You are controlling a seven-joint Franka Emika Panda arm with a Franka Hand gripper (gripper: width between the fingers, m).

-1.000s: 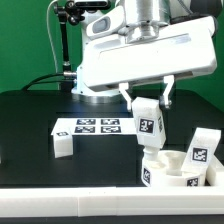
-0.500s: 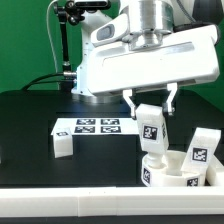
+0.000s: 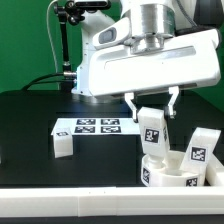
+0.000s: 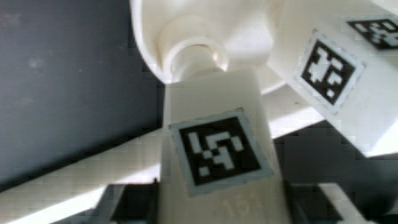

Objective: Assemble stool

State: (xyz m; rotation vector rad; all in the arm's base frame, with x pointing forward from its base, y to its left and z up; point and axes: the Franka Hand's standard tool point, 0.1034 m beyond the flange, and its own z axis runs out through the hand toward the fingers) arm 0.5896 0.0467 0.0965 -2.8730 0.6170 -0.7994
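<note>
I will open my gripper now, because the lower end of the held leg rests in the round seat disc in the exterior view.
My gripper [image 3: 152,112] is shut on a white tagged leg block [image 3: 152,133] and holds it upright over the round white seat disc [image 3: 165,171] at the front of the exterior view's right. The leg's lower end is at the hole in the disc's left side. A second leg block [image 3: 201,148] stands in the disc on the right side. A third leg block [image 3: 63,145] lies on the black table to the left. In the wrist view the held leg [image 4: 217,140] fills the middle between my fingers, with the seat [image 4: 196,40] beyond it and the second leg [image 4: 338,70] beside it.
The marker board [image 3: 92,127] lies flat on the table behind the loose leg. A long white edge rail [image 3: 70,202] runs along the table's front. The robot base [image 3: 95,95] and a black camera stand [image 3: 64,40] are at the back.
My gripper has moved slightly to the exterior view's right and down with the leg block, bringing it closer onto the seat disc.
</note>
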